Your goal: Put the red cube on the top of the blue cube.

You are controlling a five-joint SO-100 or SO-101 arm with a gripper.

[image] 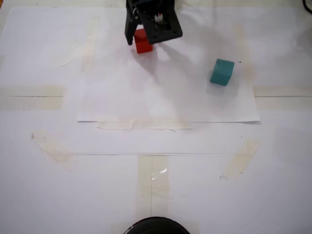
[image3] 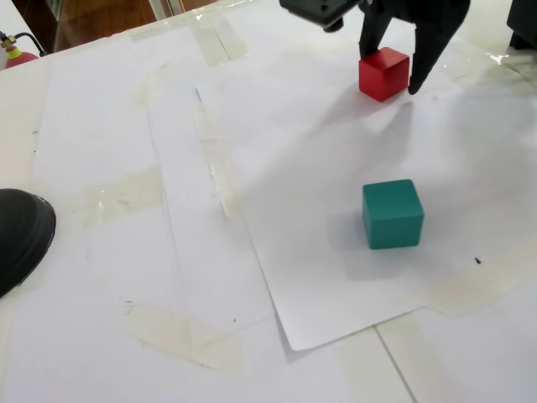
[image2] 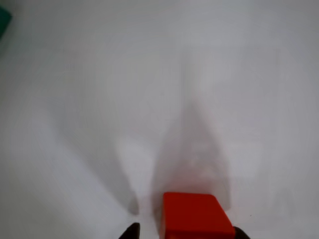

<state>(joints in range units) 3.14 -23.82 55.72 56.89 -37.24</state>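
Note:
My gripper grabs the red cube by its opposite sides next, to set the red cube [image: 143,43] on the top of the blue cube [image: 222,72].
The red cube [image: 143,43] rests on the white paper at the far side of the table, in a fixed view [image3: 383,73] between the two fingers of my gripper [image3: 389,71]. The gripper [image: 141,41] is open and straddles the cube. In the wrist view the red cube [image2: 195,216] fills the bottom edge; one dark fingertip [image2: 131,231] stands clear of its left face, the other sits close at its right. The blue cube [image: 222,72] is teal and sits alone on the paper [image3: 392,214], well away from the gripper; only its corner [image2: 4,20] shows in the wrist view.
A white paper sheet [image: 165,97] is taped over the white table with several beige tape strips [image: 31,96]. A black rounded object [image: 156,227] pokes in at the near edge [image3: 21,235].

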